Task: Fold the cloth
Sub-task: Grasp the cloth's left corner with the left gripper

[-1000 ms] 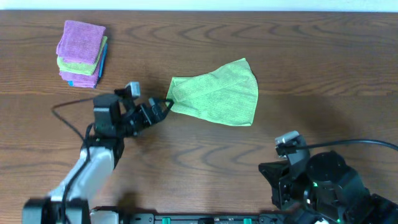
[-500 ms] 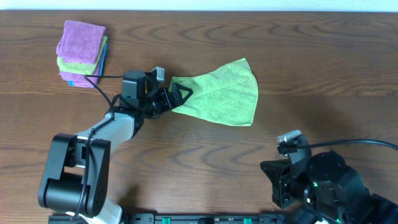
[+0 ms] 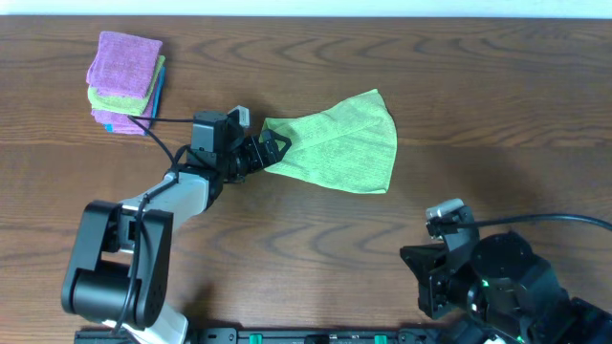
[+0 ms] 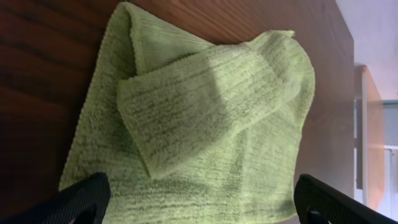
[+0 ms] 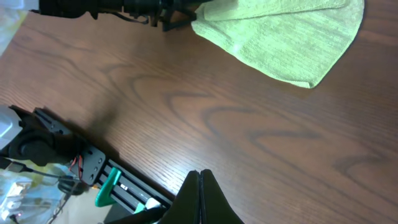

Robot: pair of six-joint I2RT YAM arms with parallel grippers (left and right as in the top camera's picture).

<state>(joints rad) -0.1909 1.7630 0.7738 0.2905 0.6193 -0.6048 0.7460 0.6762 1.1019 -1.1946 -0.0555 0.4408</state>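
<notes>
The right gripper is above the bare table, short of the green cloth (image 3: 339, 148). It would go up alone if it lifted now, and the cloth would stay crumpled.
The green cloth (image 3: 339, 148) lies crumpled on the wooden table, one flap folded over itself; it also shows in the left wrist view (image 4: 199, 112) and the right wrist view (image 5: 286, 37). My left gripper (image 3: 273, 150) is open at the cloth's left edge. In the left wrist view (image 4: 202, 196) its two fingers are spread wide with the cloth's near edge between them. My right gripper (image 5: 200, 177) is shut and empty, high over the table near the front edge. The right arm (image 3: 488, 277) sits at the bottom right, away from the cloth.
A stack of folded purple, green and blue cloths (image 3: 126, 81) sits at the far left back. A black rail with a green clip (image 5: 109, 186) runs along the table's front edge. A cable (image 3: 163, 134) loops from the left arm.
The left arm has swung up and right from the table's left front to the cloth's left edge, with little motion over the last half second. The right arm has not moved.
</notes>
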